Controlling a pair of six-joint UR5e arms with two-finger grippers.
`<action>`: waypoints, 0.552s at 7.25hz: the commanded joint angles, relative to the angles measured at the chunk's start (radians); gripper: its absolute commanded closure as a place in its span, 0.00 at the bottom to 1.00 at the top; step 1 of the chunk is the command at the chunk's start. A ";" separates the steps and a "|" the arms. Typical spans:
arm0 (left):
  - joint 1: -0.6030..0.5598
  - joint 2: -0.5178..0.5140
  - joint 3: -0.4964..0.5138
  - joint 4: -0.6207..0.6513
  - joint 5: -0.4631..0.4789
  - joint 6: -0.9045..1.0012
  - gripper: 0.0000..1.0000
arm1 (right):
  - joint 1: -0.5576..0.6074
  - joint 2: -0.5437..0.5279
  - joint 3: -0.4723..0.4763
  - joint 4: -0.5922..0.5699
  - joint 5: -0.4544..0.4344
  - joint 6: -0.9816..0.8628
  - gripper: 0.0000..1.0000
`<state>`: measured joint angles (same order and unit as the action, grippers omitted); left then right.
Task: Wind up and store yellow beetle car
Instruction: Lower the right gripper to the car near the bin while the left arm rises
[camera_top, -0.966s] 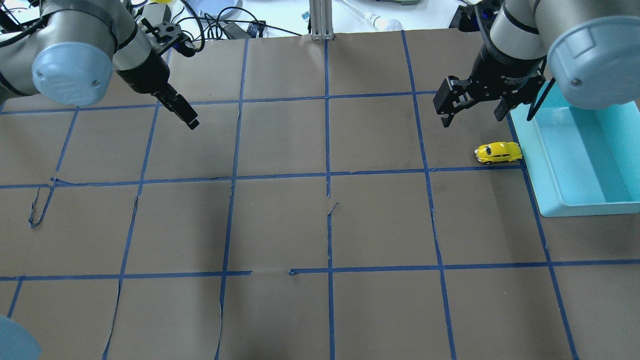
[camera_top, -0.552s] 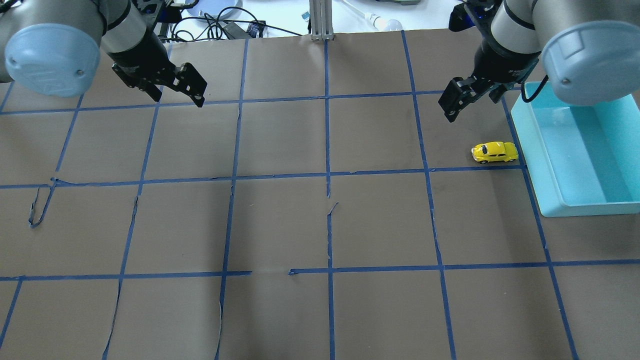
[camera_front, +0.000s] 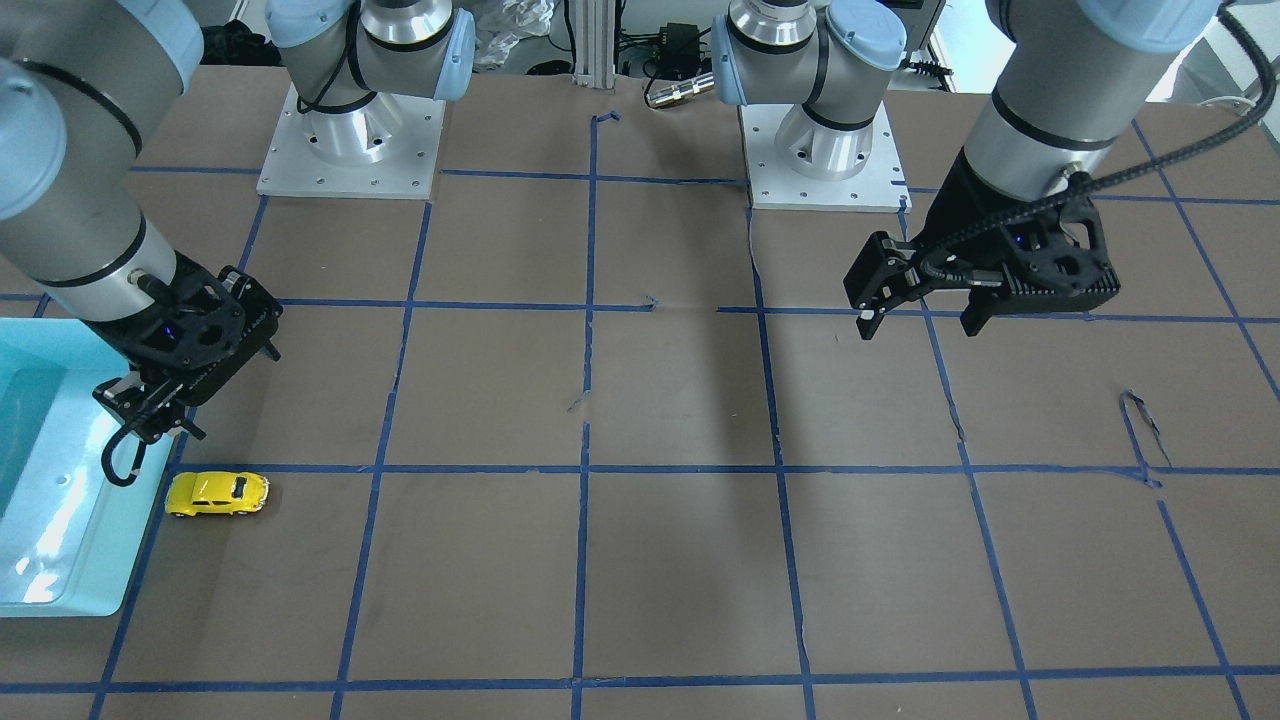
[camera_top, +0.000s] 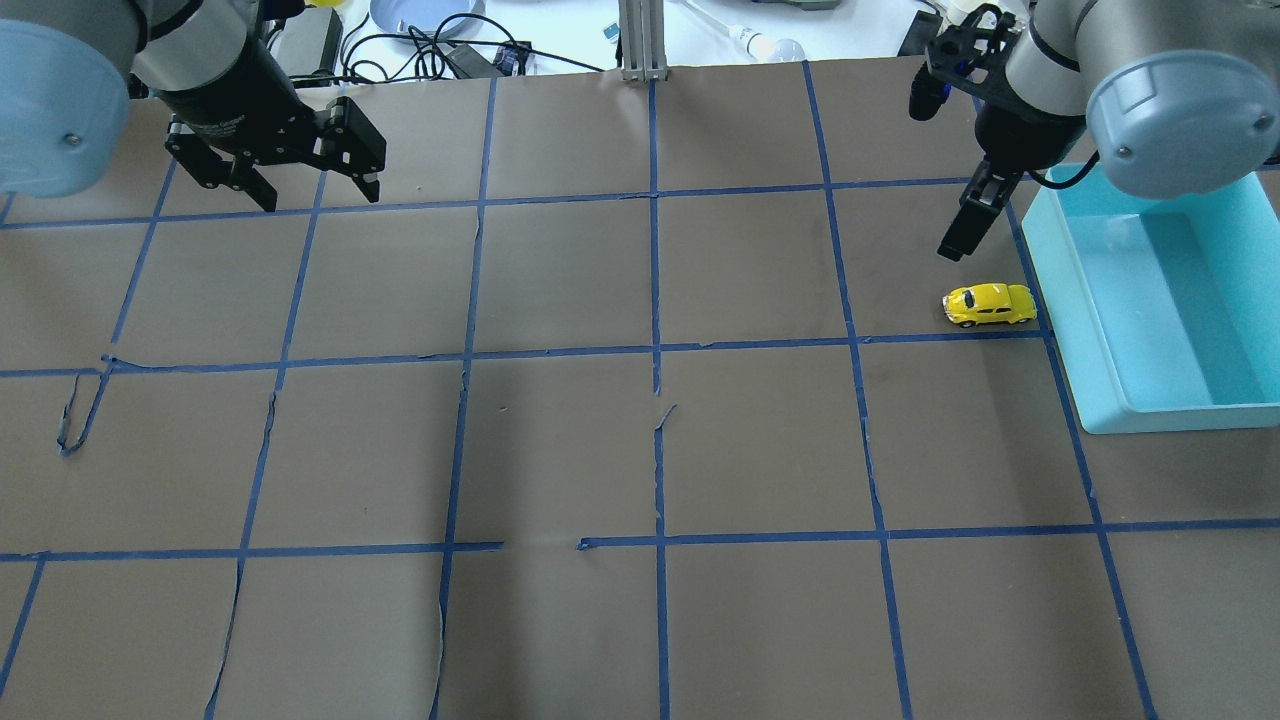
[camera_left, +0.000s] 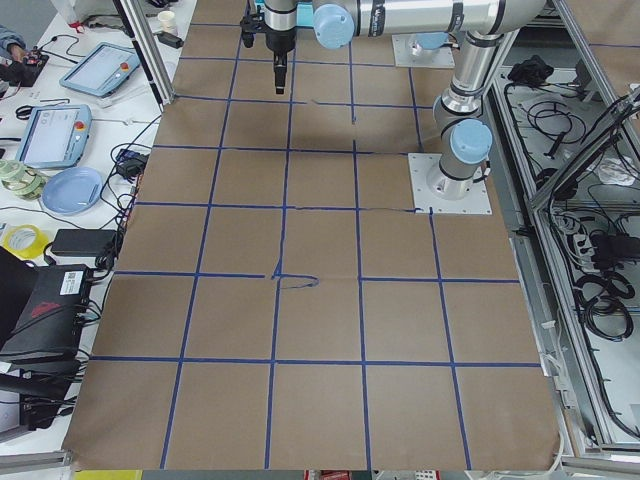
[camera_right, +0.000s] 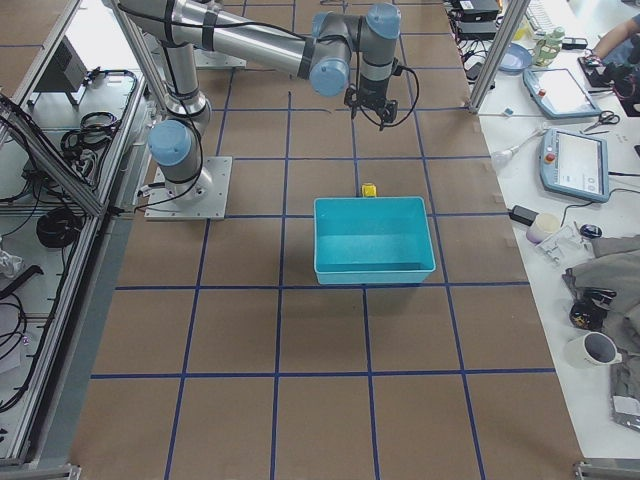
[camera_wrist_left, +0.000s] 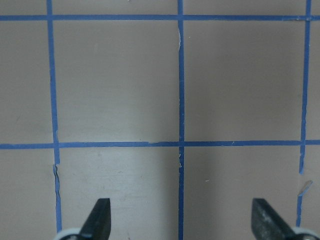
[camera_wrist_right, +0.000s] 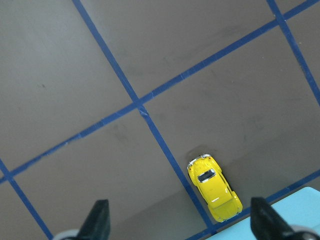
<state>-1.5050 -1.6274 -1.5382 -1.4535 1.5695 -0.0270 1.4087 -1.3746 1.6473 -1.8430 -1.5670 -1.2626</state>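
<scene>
The yellow beetle car should be grabbed next by its long door sides with my right gripper, so that it can be stored in the turquoise bin.
The yellow beetle car (camera_top: 990, 304) stands on its wheels on the brown paper, just left of the turquoise bin (camera_top: 1062, 330), with a small gap between them. It also shows in the front view (camera_front: 217, 493), the right side view (camera_right: 369, 189) and the right wrist view (camera_wrist_right: 214, 187). My right gripper (camera_top: 957, 243) hangs open and empty above the table, just beyond the car on its far side; its fingers (camera_wrist_right: 99, 220) stand wide apart. My left gripper (camera_top: 320, 195) is open and empty over the far left of the table (camera_front: 920, 325), far from the car.
The bin (camera_front: 70, 600) is empty and sits at the table's right end. A metal post (camera_top: 640, 40) and cables (camera_top: 420, 45) lie past the far edge. The paper has small tears (camera_top: 75, 420). Arm bases (camera_front: 350, 150) stand at the robot's side.
Both wrists have turned. My left gripper moved mainly up. My right gripper swung right, closer to the car, and now shows edge-on. The car shifted slightly away from the bin.
</scene>
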 joint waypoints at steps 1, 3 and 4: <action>-0.039 0.038 -0.010 -0.011 0.026 -0.030 0.00 | -0.062 0.095 0.002 -0.088 -0.062 -0.237 0.00; -0.083 0.058 -0.020 -0.005 0.027 -0.028 0.00 | -0.062 0.165 0.002 -0.130 -0.118 -0.273 0.00; -0.083 0.063 -0.025 0.002 0.026 -0.028 0.00 | -0.062 0.199 0.002 -0.145 -0.126 -0.276 0.00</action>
<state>-1.5803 -1.5727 -1.5572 -1.4583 1.5969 -0.0554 1.3481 -1.2190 1.6489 -1.9656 -1.6702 -1.5271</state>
